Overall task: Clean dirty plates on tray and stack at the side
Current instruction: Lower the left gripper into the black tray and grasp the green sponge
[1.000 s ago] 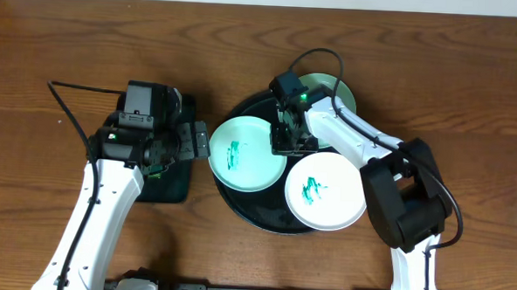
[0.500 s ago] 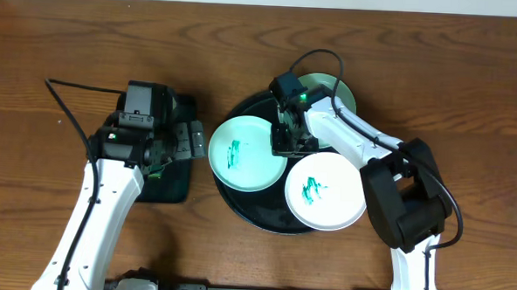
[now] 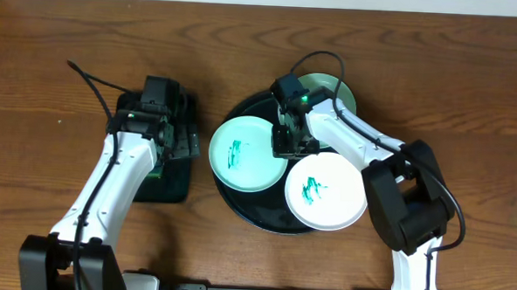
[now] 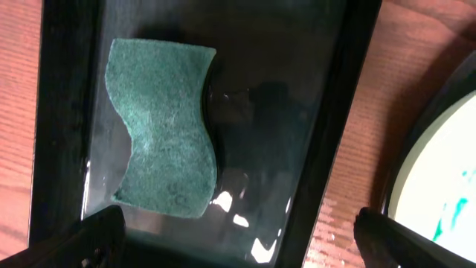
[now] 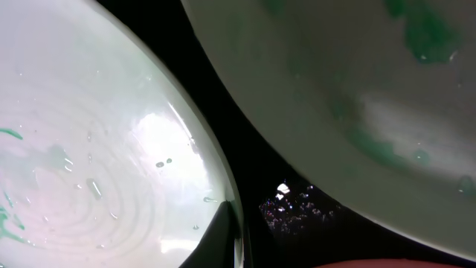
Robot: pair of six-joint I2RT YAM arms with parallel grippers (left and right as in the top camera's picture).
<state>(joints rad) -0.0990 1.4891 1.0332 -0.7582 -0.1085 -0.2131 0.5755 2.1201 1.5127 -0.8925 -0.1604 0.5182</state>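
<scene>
Next, my left gripper grabs the green sponge across its middle (image 4: 166, 128) from both long sides, so the sponge's far end stays free to wipe plates.
Three plates lie on the round black tray (image 3: 257, 217): a mint plate (image 3: 241, 153) with a teal smear at the left, a white plate (image 3: 331, 192) with a smear at the front right, and a mint plate (image 3: 331, 91) at the back. My right gripper (image 3: 291, 148) is between them, shut on the left mint plate (image 5: 97, 149) at its rim, and one dark finger (image 5: 216, 238) lies on that edge. The smeared back mint plate (image 5: 357, 74) shows beside it. My left gripper (image 3: 178, 140) hangs open over the green sponge (image 4: 163, 141), touching nothing.
The sponge lies in a small black rectangular tray (image 4: 327, 141) with wet glints, left of the round tray. The left mint plate's rim (image 4: 446, 193) shows at that view's right edge. Brown wooden table (image 3: 62, 40) surrounds both trays, and both arm bases stand at the front edge.
My left arm has come down, lowering its open gripper toward the rectangular tray. The right arm and the plates have not moved.
</scene>
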